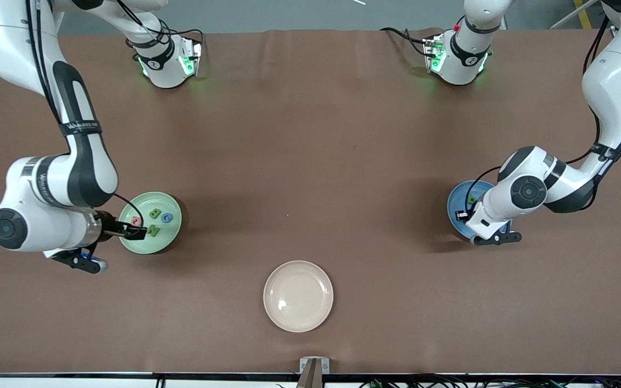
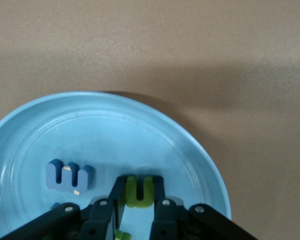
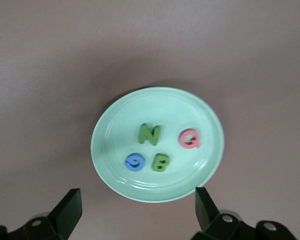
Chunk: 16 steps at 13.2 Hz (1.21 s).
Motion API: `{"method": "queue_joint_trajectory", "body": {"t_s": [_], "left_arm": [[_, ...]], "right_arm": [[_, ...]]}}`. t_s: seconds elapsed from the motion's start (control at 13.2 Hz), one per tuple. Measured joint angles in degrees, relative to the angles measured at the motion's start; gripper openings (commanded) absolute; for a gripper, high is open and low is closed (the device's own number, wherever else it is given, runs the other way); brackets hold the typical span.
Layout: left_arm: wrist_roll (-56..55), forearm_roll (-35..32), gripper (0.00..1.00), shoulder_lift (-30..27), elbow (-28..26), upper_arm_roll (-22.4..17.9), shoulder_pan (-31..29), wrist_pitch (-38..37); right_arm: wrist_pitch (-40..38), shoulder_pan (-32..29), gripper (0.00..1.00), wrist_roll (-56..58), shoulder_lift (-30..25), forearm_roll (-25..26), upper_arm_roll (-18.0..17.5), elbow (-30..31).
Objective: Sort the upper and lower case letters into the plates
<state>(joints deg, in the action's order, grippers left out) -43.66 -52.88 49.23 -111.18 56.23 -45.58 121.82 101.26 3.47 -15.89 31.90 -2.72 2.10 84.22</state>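
Observation:
The green letter u (image 2: 140, 202) is low over the bright blue plate, inside the plate's rim, so it is time for my left gripper to open now.
The pale mint green plate (image 1: 173, 233) lies toward the right arm's end of the table. It holds a green N (image 3: 149, 134), a red Q (image 3: 190, 139), a green B (image 3: 160, 162) and a blue G (image 3: 135, 162). My right gripper (image 1: 134, 233) hangs above this plate's rim, open and empty (image 3: 136, 210). The bright blue plate (image 1: 456, 207) lies toward the left arm's end. My left gripper (image 1: 467, 214) is low in it, shut on a green letter u (image 2: 139, 191). A blue w (image 2: 69, 176) lies beside it on the blue plate (image 2: 200, 150).
A cream-beige plate (image 1: 298, 296) with nothing in it lies at the table's middle, nearer to the front camera than both other plates. A further small green piece (image 2: 121, 235) shows under my left gripper. Brown cloth covers the table (image 1: 310, 161).

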Motion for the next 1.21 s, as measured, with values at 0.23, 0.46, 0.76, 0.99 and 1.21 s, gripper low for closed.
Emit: {"method": "queue_joint_trajectory", "body": {"t_s": [0.23, 0.46, 0.76, 0.99, 1.21], "left_arm": [[0.0, 0.0, 0.89, 0.0, 0.1, 0.0, 0.0, 0.2], [0.0, -0.1, 1.0, -0.1, 0.7, 0.4, 0.0, 0.4], [0.0, -0.1, 1.0, -0.9, 2.1, 2.0, -0.1, -0.4], [0.0, 0.0, 1.0, -1.1, 2.3, 2.0, -0.1, -2.0], [0.5, 0.7, 1.0, -1.1, 2.5, 2.7, -1.0, -2.8]], "right_arm": [[-4.1, -0.8, 1.0, 3.1, 0.0, 3.3, 0.0, -4.0], [-6.6, -0.9, 1.0, 6.8, -0.2, 4.1, 0.0, -5.7], [-11.3, -0.9, 1.0, 7.7, -0.6, 5.3, 0.1, -8.3], [-13.6, -1.0, 1.0, 9.3, -1.6, 5.3, 0.1, -9.9], [-15.2, -2.6, 1.0, 11.0, -3.3, 5.3, 0.2, -10.1]]}}
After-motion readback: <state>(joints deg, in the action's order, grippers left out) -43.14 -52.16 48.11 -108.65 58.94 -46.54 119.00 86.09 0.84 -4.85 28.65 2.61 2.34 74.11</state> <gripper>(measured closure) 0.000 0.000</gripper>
